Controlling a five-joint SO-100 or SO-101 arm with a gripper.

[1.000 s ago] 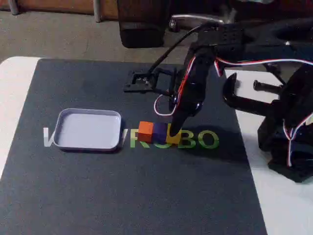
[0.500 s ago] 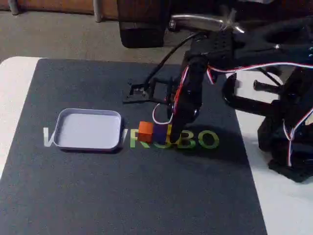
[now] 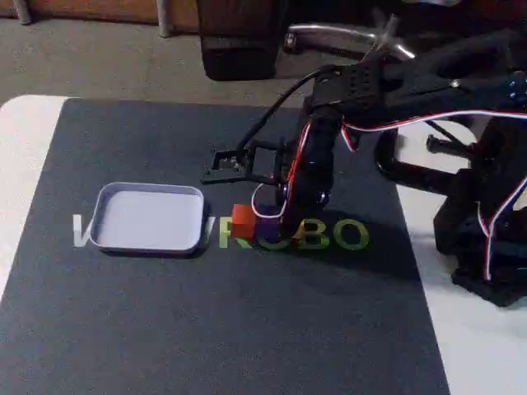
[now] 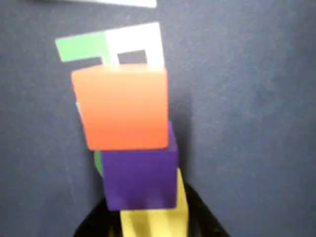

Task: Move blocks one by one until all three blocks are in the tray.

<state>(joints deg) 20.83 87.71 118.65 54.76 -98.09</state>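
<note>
The tray is empty. My gripper has grabbed the yellow block and should put it in the tray next, and that will start filling the tray.
In the wrist view the three blocks lie in a touching row on the dark mat: orange block (image 4: pixel 121 108) farthest, purple block (image 4: pixel 140 177) in the middle, yellow block (image 4: pixel 155 222) nearest. My gripper (image 4: pixel 153 219) is closed on the yellow block, its dark fingers (image 4: pixel 94 224) gripping it on either side. In the fixed view the gripper (image 3: pixel 284 226) is down on the mat and hides most of the yellow block. The orange block (image 3: pixel 243 220) shows to its left. The tray (image 3: pixel 103 234) sits left of the blocks with nothing in it; its pale rim (image 4: pixel 118 3) shows beyond the orange block.
Green and white lettering (image 3: pixel 342 237) is printed on the dark mat (image 3: pixel 230 329). A black clamp (image 3: pixel 412 169) and the arm's base (image 3: pixel 494 247) stand on the white table at the right. A black bracket with cables (image 3: pixel 239 163) lies behind the blocks.
The arm has lowered; the gripper now covers most of the yellow block in the fixed view. The blocks and the tray have not moved.
</note>
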